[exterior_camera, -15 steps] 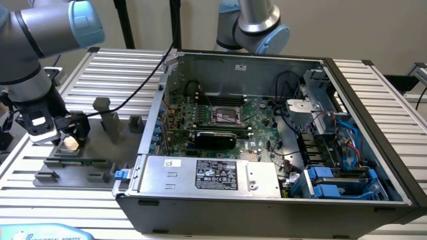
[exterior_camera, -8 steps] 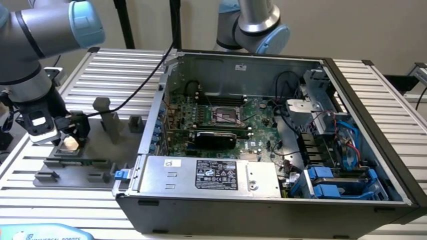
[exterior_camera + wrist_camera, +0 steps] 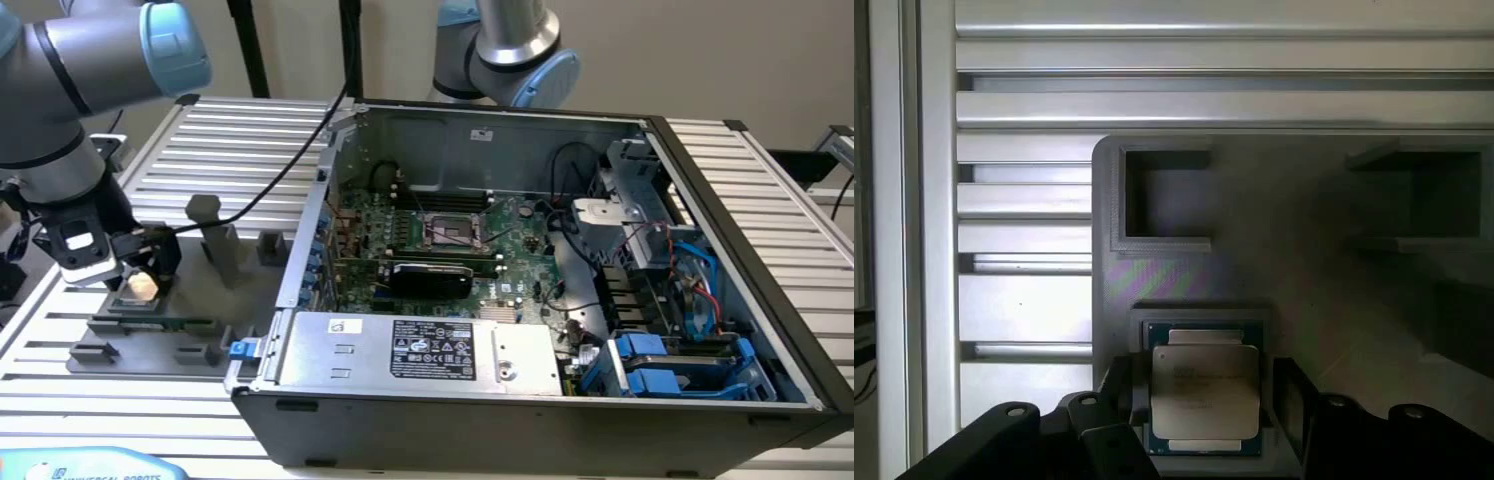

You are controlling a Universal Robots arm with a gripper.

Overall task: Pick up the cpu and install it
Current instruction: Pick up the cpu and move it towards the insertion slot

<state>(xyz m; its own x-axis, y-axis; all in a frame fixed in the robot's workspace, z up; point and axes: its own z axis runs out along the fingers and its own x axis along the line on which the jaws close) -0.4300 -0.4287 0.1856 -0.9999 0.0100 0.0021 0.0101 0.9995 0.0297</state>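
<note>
I next need to grab the cpu by its facing side edges, where gaps let my gripper's fingers in, since the hollow's side [image 3: 1200, 313] sits tight along the cpu's end edge.
The cpu [image 3: 1206, 390], a thin square chip with a silvery-beige top, lies flat in a recess of the grey fixture plate [image 3: 1184, 270]. My gripper [image 3: 1206, 405] is low over it and open, with one dark finger [image 3: 1122, 392] on each side of the chip and a small gap to its edges. In the exterior view the gripper [image 3: 134, 275] hangs over the fixture plate [image 3: 147, 345] at the exterior view's left. The silver metal-framed socket [image 3: 454, 232] sits on the green motherboard [image 3: 501, 250] inside the open computer case, well to the right of the gripper.
Grey upright posts [image 3: 214, 240] stand on the fixture plate beside the gripper. The case wall [image 3: 300, 260] rises between the fixture and the motherboard. A power supply [image 3: 414, 350], cables and blue drive bays [image 3: 667, 360] fill the case's near side. A second arm [image 3: 514, 50] stands behind it.
</note>
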